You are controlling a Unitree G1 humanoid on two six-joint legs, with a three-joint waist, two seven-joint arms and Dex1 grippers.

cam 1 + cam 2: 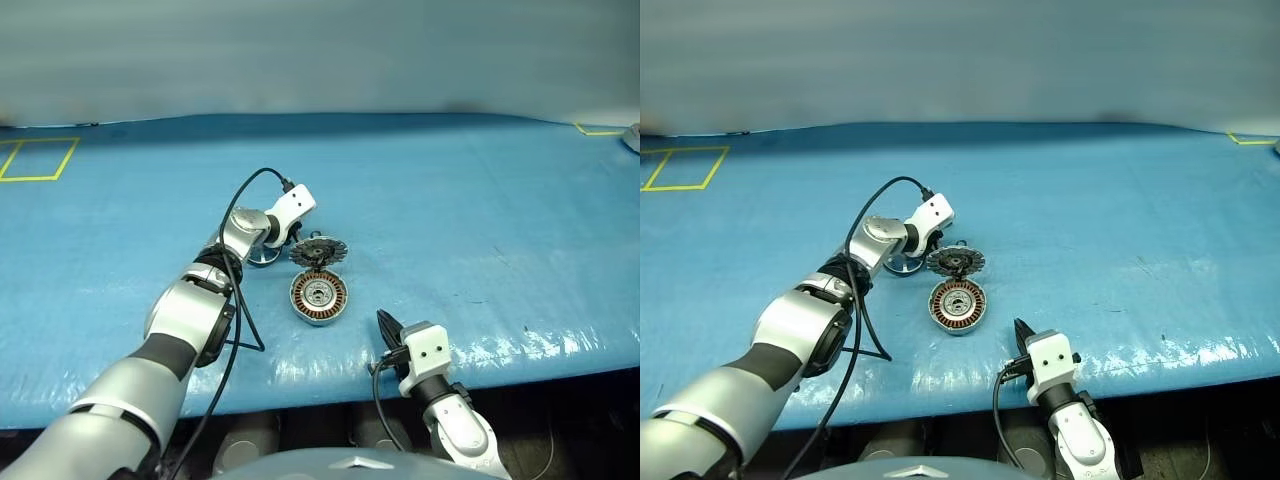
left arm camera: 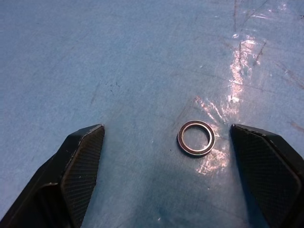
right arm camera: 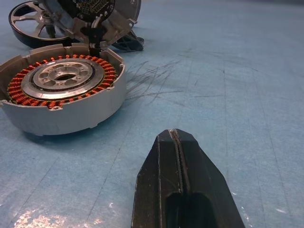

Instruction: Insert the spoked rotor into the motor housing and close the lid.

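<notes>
My fingers stand beside the small ring [image 2: 196, 138], level with it on the blue cloth, so closing now would catch it. It is time for my left gripper to close.
The motor housing [image 1: 318, 298], a silver cup with copper windings around a hub, sits on the blue table. Just beyond it is the lid [image 1: 318, 251], with a segmented rim and dark centre, and it looks propped at a tilt [image 3: 90, 12]. The spoked rotor [image 1: 264, 256] lies left of the lid, partly hidden under my left wrist. My left gripper [image 2: 166, 132] hangs open low over the table, beside the lid. A tiny dark ring [image 2: 195, 138] lies flat between its fingers [image 2: 81, 171], touching neither. My right gripper [image 1: 386, 324] is shut and empty, near the table's front edge, with its tip [image 3: 175, 137] pointing toward the housing.
The blue table cover [image 1: 480, 220] stretches wide to the right and the back. Yellow tape marks [image 1: 38, 158] lie at the far left. A black cable [image 1: 240, 200] loops over my left forearm. The table's front edge [image 1: 540, 355] runs just behind my right gripper.
</notes>
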